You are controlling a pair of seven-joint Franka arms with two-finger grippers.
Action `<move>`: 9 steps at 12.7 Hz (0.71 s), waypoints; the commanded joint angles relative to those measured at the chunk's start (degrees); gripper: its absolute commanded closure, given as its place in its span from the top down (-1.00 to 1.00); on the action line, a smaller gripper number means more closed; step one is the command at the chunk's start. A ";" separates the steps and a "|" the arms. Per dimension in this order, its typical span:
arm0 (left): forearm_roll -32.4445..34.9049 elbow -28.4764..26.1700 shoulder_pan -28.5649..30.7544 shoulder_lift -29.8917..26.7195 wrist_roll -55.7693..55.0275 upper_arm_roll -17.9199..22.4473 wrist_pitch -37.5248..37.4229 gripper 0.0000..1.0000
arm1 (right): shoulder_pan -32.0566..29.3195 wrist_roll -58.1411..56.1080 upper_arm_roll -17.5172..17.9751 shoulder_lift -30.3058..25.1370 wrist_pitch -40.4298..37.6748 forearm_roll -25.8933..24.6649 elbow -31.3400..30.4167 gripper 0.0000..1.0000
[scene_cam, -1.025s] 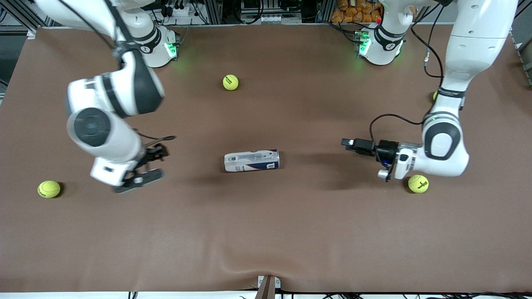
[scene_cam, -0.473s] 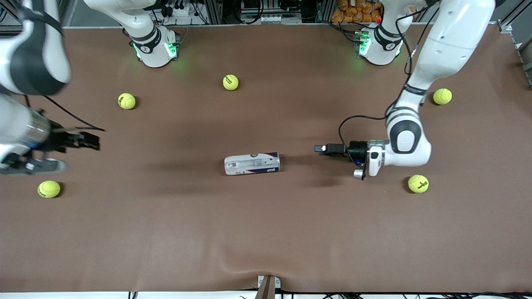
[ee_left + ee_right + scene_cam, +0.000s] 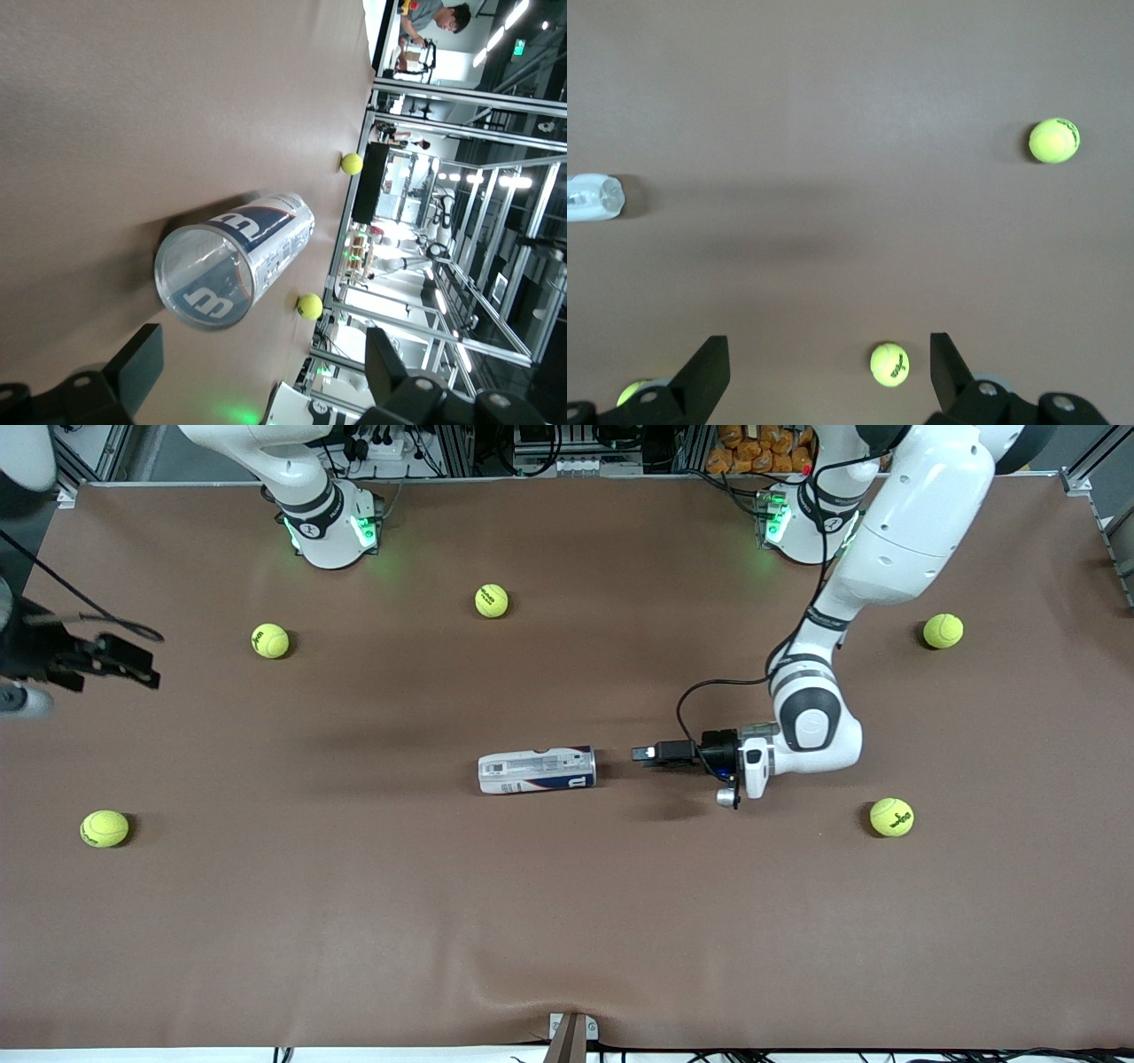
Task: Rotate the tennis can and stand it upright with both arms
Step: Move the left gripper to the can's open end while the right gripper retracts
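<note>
My left gripper is to grab the tennis can (image 3: 536, 770) next by the silvery rim of its clear end (image 3: 592, 767), to swing the can upright.
The tennis can (image 3: 536, 770) lies on its side on the brown table, white and dark blue, its silvery-rimmed end toward the left arm's end of the table. My left gripper (image 3: 641, 754) is level and low, pointing at that end with a small gap between them. In the left wrist view the can's clear end (image 3: 205, 282) faces my open left gripper (image 3: 264, 376), which is empty. My right gripper (image 3: 131, 664) hangs at the right arm's end of the table. It is open and empty in the right wrist view (image 3: 828, 376), where the can (image 3: 591, 197) shows at the edge.
Several tennis balls lie around the table: one (image 3: 491, 600) toward the bases, one (image 3: 269, 640) and one (image 3: 104, 828) at the right arm's end, one (image 3: 891, 817) and one (image 3: 943, 631) at the left arm's end. The table's front edge has a clamp (image 3: 571, 1035).
My left gripper has moved in along the table toward the can's rimmed end. My right arm has swung away from the can, out to its end of the table.
</note>
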 commanded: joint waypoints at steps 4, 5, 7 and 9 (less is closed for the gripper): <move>-5.24 2.83 -2.87 1.91 0.49 0.00 2.52 1.00 | -3.81 6.41 1.13 -1.61 -5.39 2.97 1.60 1.00; -5.33 3.97 -3.13 3.05 0.49 0.00 2.52 1.00 | -4.33 6.78 1.83 -1.61 -5.49 2.97 2.56 1.00; -5.68 6.17 -4.09 4.55 0.23 0.00 2.52 1.00 | -5.04 6.00 2.89 -1.61 -5.58 2.97 3.27 1.00; -8.65 7.75 -6.02 5.86 0.23 0.00 2.52 1.00 | -4.95 5.65 3.07 -1.61 -5.84 2.80 3.36 1.00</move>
